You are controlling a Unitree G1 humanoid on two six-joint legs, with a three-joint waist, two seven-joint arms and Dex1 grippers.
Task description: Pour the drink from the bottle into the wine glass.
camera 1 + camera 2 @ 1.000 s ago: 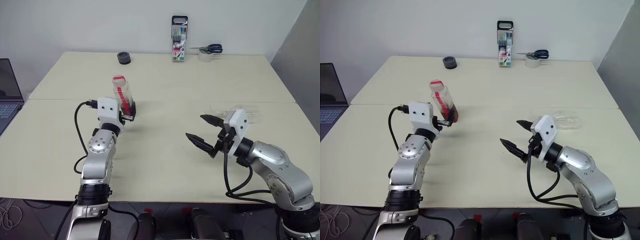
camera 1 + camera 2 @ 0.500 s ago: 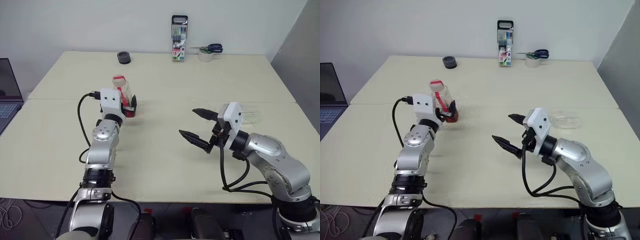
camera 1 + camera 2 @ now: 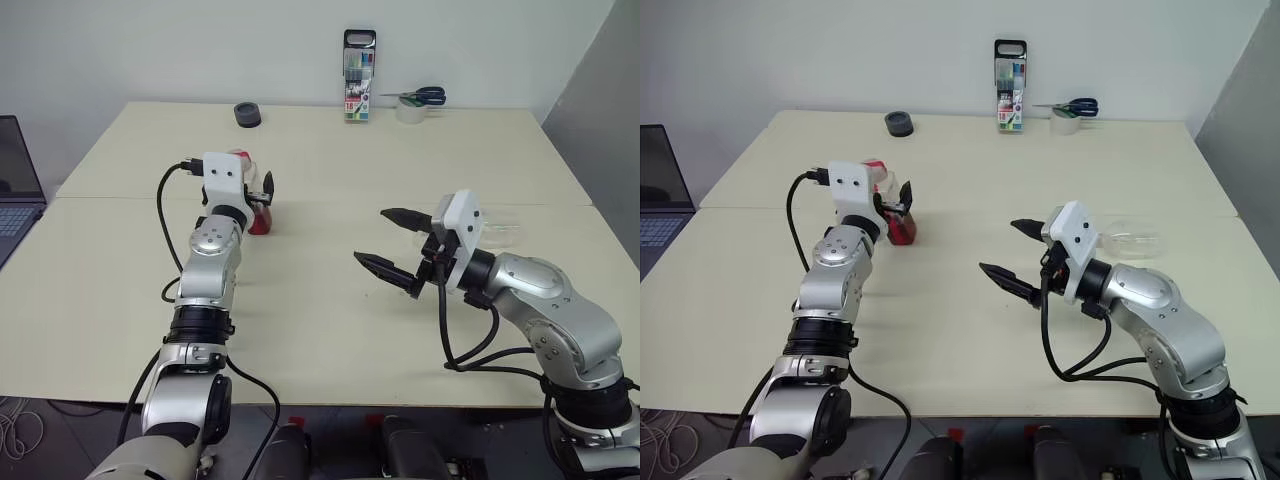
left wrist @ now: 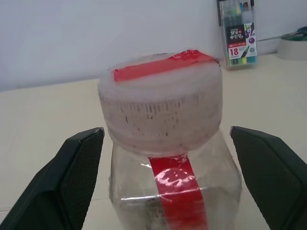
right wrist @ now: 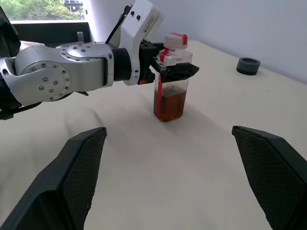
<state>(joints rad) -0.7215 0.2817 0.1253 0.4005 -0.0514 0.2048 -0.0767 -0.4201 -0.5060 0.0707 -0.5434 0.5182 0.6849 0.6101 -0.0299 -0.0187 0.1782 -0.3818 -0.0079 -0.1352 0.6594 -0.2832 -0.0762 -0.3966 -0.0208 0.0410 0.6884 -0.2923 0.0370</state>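
The left gripper's fingers are on both sides of the bottle's shoulder, below the cap, so the left gripper should close on the bottle.
The bottle (image 5: 169, 91) stands upright on the table (image 3: 330, 330), clear with a whitish cap and a red strip down its side. The reddish-brown drink (image 5: 168, 106) fills its lower part. My left gripper (image 3: 262, 192) is open and straddles the bottle's upper part, one finger on each side of the shoulder (image 4: 168, 143). I cannot tell whether the fingers touch it. My right gripper (image 3: 370, 235) hangs wide open and empty over the table's middle right. Just beyond it is the wine glass (image 3: 505, 228), which looks to lie on its side, partly hidden by the wrist.
A laptop (image 3: 15, 190) sits at the left edge. Along the far edge are a black round cap (image 3: 247, 115), an upright marker pack (image 3: 359, 75) and scissors on a tape roll (image 3: 415, 100). Bare tabletop lies between the two grippers.
My left gripper has moved forward, from just in front of the bottle to around its upper part. The right gripper has risen slightly and drifted left. The bottle has not moved.
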